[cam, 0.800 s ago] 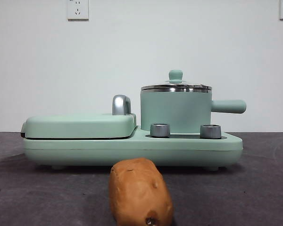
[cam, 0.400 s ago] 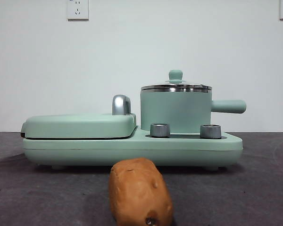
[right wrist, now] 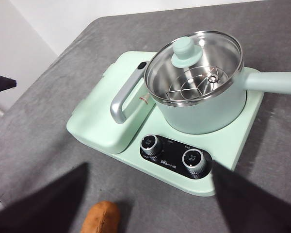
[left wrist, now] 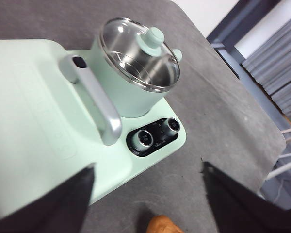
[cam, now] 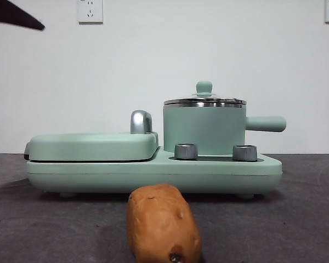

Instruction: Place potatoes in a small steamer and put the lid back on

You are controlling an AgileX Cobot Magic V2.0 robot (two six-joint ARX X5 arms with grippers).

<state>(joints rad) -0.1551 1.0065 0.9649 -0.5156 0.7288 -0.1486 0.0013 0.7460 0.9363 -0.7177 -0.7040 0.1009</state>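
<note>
My left gripper is to grip the glass lid by its green knob [cam: 204, 87] next. That will uncover the small steamer [cam: 204, 130] for the potatoes.
The orange-brown potato [cam: 162, 222] lies on the grey table in front of the appliance; it also shows in the left wrist view [left wrist: 164, 225] and the right wrist view [right wrist: 101, 217]. The small mint-green steamer [cam: 204, 130] stands on the appliance's right half with the glass lid [cam: 204, 101] on it. The steamer [left wrist: 123, 92] and lid [left wrist: 136, 53] show from above in the left wrist view, and the steamer [right wrist: 203, 116] and lid [right wrist: 199, 63] in the right wrist view. My left gripper [left wrist: 148, 194] is open and empty, high above the appliance. My right gripper [right wrist: 150, 194] is open and empty, high above the table.
The flat mint-green grill plate [cam: 93, 145] with its chrome handle [cam: 141, 121] fills the appliance's left half. Two steel knobs [cam: 186, 151] sit in front of the steamer. A black arm tip [cam: 13, 15] shows at the front view's top left corner. The table edge [left wrist: 242, 87] lies beyond the steamer.
A black arm tip has come into the front view's top left corner. The potato, steamer and lid have not moved.
</note>
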